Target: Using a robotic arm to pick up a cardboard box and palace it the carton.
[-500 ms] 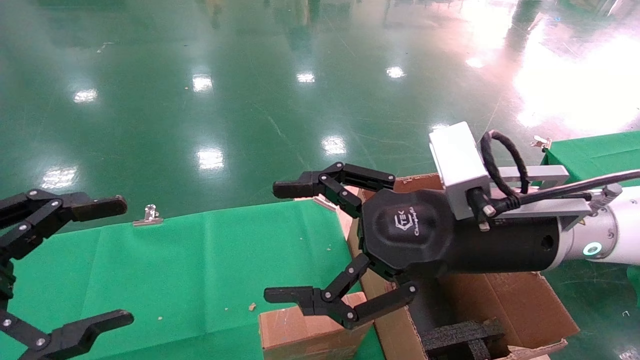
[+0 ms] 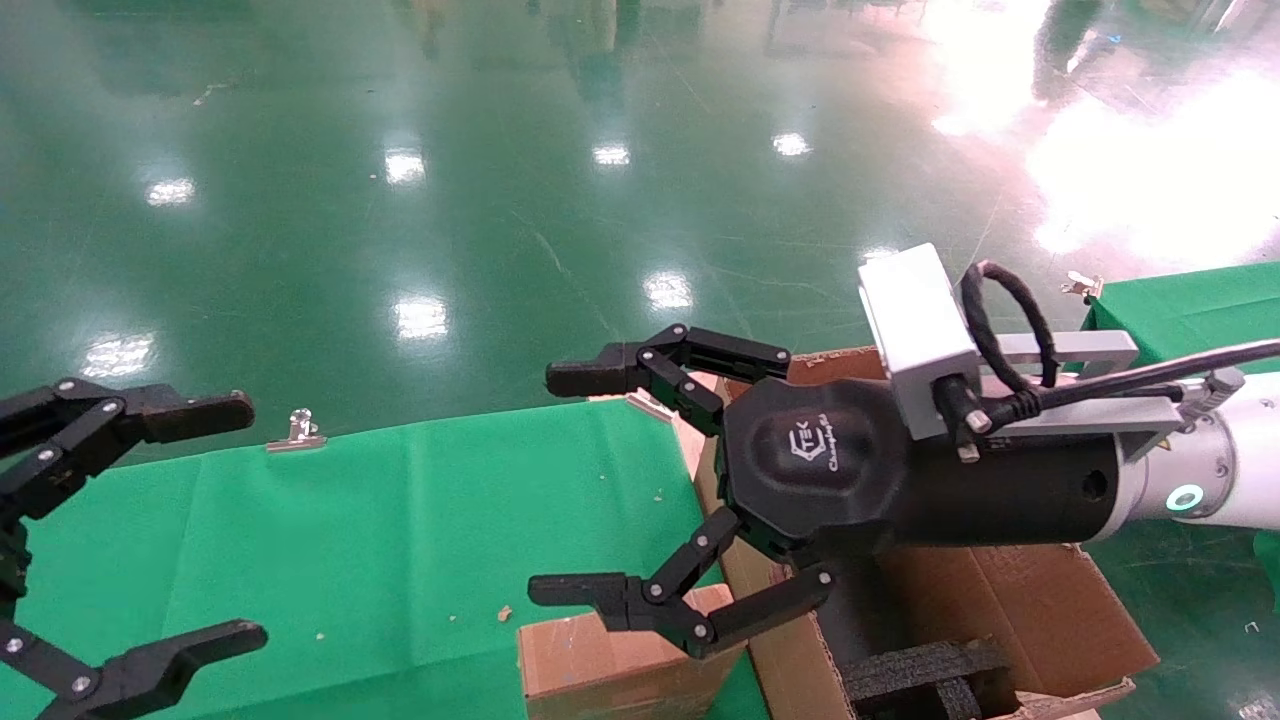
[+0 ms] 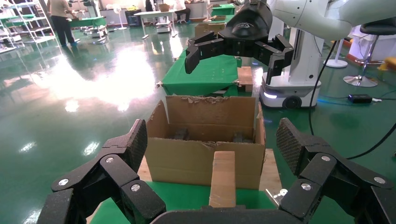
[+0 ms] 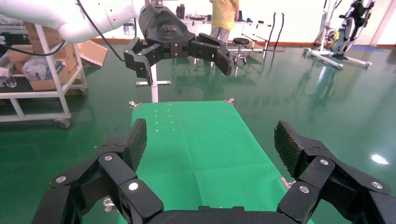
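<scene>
The right gripper grabs the cardboard box (image 2: 610,665) across its two broad sides next, to place it in the carton (image 2: 1040,600).
The small cardboard box (image 2: 610,665) lies on the green table cloth (image 2: 400,520) at the front edge, right beside the large carton (image 2: 1040,600). The carton has ragged flaps and black foam blocks (image 2: 920,670) inside. My right gripper (image 2: 568,484), on the white arm with the teal ring (image 2: 1186,497), is open and empty; it hovers above the small box with its lower finger over the box's top. My left gripper (image 2: 235,522) is open and empty at the table's far left. The left wrist view shows the box (image 3: 223,179) end-on before the carton (image 3: 201,154), with the right gripper (image 3: 238,42) above.
A metal binder clip (image 2: 296,432) holds the cloth at the table's far edge. A second green-covered table (image 2: 1190,305) stands at the right. Shiny green floor lies beyond. The right wrist view shows bare cloth (image 4: 196,140) and the left gripper (image 4: 177,46) farther off.
</scene>
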